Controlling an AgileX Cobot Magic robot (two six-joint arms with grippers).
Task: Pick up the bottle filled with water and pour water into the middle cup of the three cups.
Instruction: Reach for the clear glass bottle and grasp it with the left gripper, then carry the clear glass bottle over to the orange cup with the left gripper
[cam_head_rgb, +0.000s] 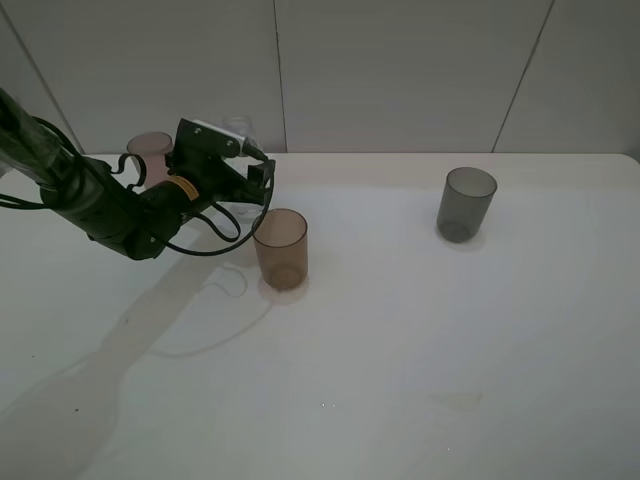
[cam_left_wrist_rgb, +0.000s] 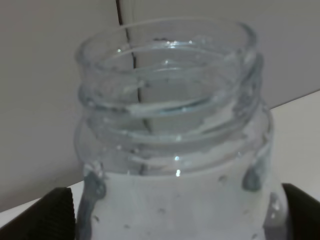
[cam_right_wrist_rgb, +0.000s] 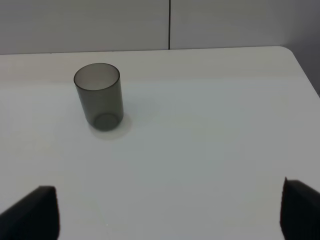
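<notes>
The left gripper needs to hold the bottle by its body (cam_left_wrist_rgb: 177, 212), so the bottle's threaded neck stays free to pour.
The clear bottle (cam_left_wrist_rgb: 170, 125) fills the left wrist view, its capless threaded neck up and water showing in its body. My left gripper (cam_left_wrist_rgb: 177, 215) is open, one black finger on each side of the bottle's shoulders, very close to its walls. From above, the left gripper (cam_head_rgb: 250, 175) sits at the back left, with the bottle (cam_head_rgb: 240, 128) showing faintly behind it. The amber middle cup (cam_head_rgb: 280, 250) stands upright just in front and to the right of that gripper. A pinkish cup (cam_head_rgb: 150, 155) is behind the arm, and a grey cup (cam_head_rgb: 466, 203) stands at the right. My right gripper (cam_right_wrist_rgb: 170, 212) is open and holds nothing.
The white table (cam_head_rgb: 400, 380) ends at a grey panelled wall (cam_head_rgb: 400, 70) close behind the bottle. The grey cup (cam_right_wrist_rgb: 99, 95) stands ahead of the right gripper. A black cable (cam_head_rgb: 215, 235) loops from the left arm near the amber cup.
</notes>
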